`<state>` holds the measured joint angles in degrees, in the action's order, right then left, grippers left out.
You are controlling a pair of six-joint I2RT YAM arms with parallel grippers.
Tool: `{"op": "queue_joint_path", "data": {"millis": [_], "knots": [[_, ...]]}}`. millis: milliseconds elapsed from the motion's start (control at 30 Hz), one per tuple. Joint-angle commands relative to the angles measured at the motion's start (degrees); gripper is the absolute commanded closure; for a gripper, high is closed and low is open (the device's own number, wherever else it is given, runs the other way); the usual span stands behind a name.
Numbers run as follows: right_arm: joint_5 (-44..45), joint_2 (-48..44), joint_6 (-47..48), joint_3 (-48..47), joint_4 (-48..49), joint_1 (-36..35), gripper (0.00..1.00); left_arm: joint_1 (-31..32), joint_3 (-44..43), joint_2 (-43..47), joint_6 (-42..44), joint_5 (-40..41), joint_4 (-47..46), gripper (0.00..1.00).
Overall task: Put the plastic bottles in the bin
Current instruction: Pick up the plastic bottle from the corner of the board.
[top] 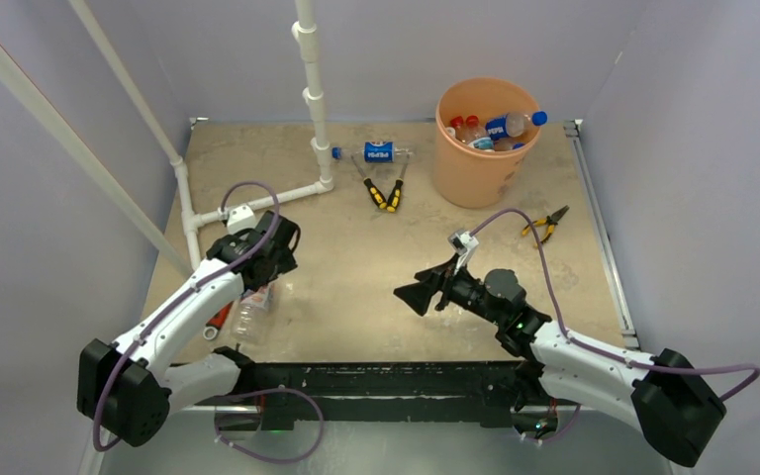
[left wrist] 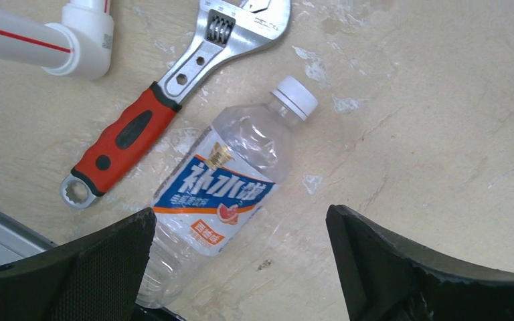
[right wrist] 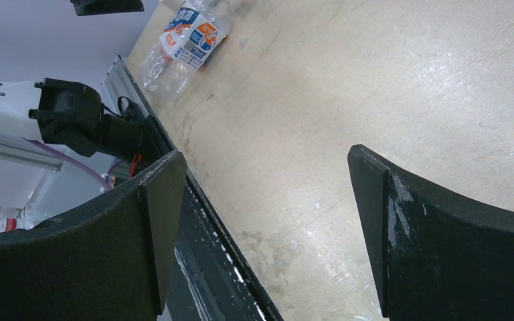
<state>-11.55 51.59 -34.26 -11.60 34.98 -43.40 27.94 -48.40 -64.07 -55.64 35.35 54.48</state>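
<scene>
I need to grab the clear bottle by its lower label next with my left gripper. The bottle's white end with the cap then stays free, so I can hand the bottle over to my right gripper.
A clear bottle with a white cap and a blue-and-white label [left wrist: 224, 194] lies on the table below my left gripper [left wrist: 241, 267]. The gripper is open and empty, and its left finger is over the bottle's bottom end. In the top view the bottle [top: 254, 315] lies at the near left under that gripper [top: 260, 282]. A blue-labelled bottle [top: 376, 153] lies at the back by the pipe. The orange bin [top: 475, 178] at the back right holds several bottles. My right gripper [top: 421, 294] is open and empty over bare table at centre [right wrist: 268, 227]. The white-capped bottle [right wrist: 184, 40] also shows in the right wrist view.
A red-handled wrench [left wrist: 174, 93] lies just left of the bottle. White pipes [top: 312, 99] stand at the back left. Two yellow-and-black screwdrivers [top: 384, 193] lie near the far bottle and a pair [top: 546, 225] of pliers lies right of the bin. The table's black front edge [right wrist: 201, 227] is in front of my right gripper.
</scene>
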Motion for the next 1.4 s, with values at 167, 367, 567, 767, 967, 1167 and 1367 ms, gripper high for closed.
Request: {"op": "queue_joint_path", "data": {"millis": [167,367,567,767,967,1167,1367], "knots": [[-1.4,-1.8,-0.6,-1.2,3.1,-0.2,0.09,-6.1,1.4,-3.7,-3.8,-3.9,1.8,0.01],[0.3,-6.1,0.9,-1.5,-1.3,-0.2,0.09,-7.0,6.5,-4.9,-4.9,-9.9,-4.2,0.01],[0.5,-5.8,0.9,-2.0,-1.9,-0.2,0.09,-6.7,9.1,-4.1,-5.4,-16.6,-9.9,0.06],[0.2,-5.0,-0.5,-1.8,-1.4,-0.2,0.09,-3.2,10.7,-5.4,-5.6,-18.6,-15.9,0.22],[1.4,-6.3,-0.2,-2.0,-4.4,-0.2,0.09,-0.3,16.4,-5.6,-5.8,-16.2,-20.5,0.34],[0.4,-4.8,2.0,-5.2,-8.3,-0.2,0.09,0.3,22.0,-4.3,-6.7,-17.3,-25.8,0.52],[-1.1,-5.3,2.3,-7.9,-9.5,-0.3,0.09,4.3,21.1,0.8,-4.3,-15.9,-26.6,0.60]]}}
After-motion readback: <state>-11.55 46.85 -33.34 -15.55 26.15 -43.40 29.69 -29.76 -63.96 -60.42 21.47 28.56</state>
